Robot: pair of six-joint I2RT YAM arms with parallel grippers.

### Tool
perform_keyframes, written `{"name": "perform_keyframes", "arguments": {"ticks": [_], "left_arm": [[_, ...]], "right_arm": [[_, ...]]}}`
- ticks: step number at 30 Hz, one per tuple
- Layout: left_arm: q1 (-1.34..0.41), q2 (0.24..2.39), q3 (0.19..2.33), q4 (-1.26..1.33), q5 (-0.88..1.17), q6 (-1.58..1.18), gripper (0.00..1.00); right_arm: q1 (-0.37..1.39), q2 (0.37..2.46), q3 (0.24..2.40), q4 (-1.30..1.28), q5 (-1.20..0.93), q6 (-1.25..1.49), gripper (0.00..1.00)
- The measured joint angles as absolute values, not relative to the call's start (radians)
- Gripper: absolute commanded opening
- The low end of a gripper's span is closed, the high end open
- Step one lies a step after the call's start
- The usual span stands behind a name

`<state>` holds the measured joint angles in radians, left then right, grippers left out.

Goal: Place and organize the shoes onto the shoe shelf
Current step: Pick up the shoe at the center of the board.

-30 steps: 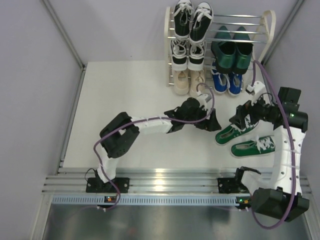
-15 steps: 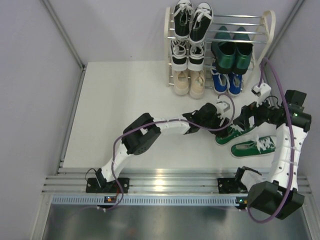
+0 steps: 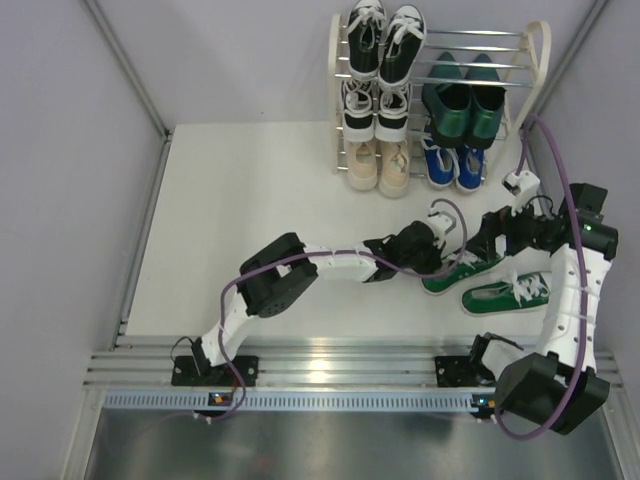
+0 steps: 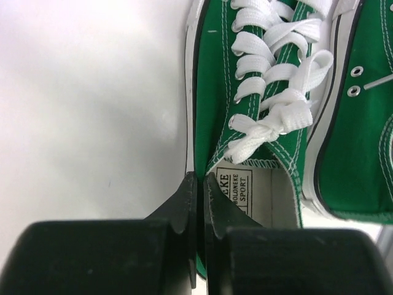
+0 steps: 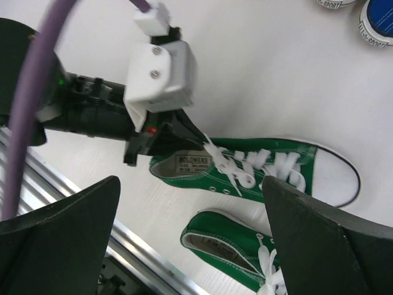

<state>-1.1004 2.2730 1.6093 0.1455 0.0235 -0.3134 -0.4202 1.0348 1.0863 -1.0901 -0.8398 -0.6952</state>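
Observation:
My right gripper is about to grab the held green sneaker by its collar. It needs that grip to place the sneaker on the shelf's top level (image 3: 472, 40).
Two green sneakers lie on the white table right of centre. My left gripper (image 3: 441, 260) is shut on the side wall by the heel opening of the farther green sneaker (image 3: 468, 269). In the left wrist view its jaws (image 4: 200, 184) pinch the green canvas (image 4: 215, 92) beside the insole label. The nearer green sneaker (image 3: 505, 294) lies loose. My right gripper (image 3: 492, 236) hovers open above both; its wrist view shows the held sneaker (image 5: 276, 166) and the loose one (image 5: 233, 239) between its wide fingers (image 5: 190, 179). The shoe shelf (image 3: 540, 45) stands at the back.
The shelf holds two black-and-white sneaker pairs (image 3: 385, 40) (image 3: 377, 105), dark green dress shoes (image 3: 463, 108), a beige pair (image 3: 380, 162) and a blue pair (image 3: 453, 165). Grey walls close in on both sides. A metal rail (image 3: 320, 355) runs along the near edge.
My left arm reached right to the farther green sneaker and shut its jaws on the side wall. That sneaker slid slightly left. The right gripper drew back a little to the right.

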Motion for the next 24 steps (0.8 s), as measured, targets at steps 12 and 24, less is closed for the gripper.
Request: {"name": "perform_keyframes", "arguments": {"ticks": [12, 24], "left_arm": [[-0.966, 1.732, 0.991, 0.137, -0.133, -0.737, 0.0], [-0.998, 1.38, 0.81, 0.087, -0.392, -1.041, 0.0]], "right_arm": [[-0.228, 1.112, 1.003, -0.975, -0.802, -0.432, 0.88], [0.314, 1.221, 1.007, -0.664, -0.466, 0.147, 0.89]]}}
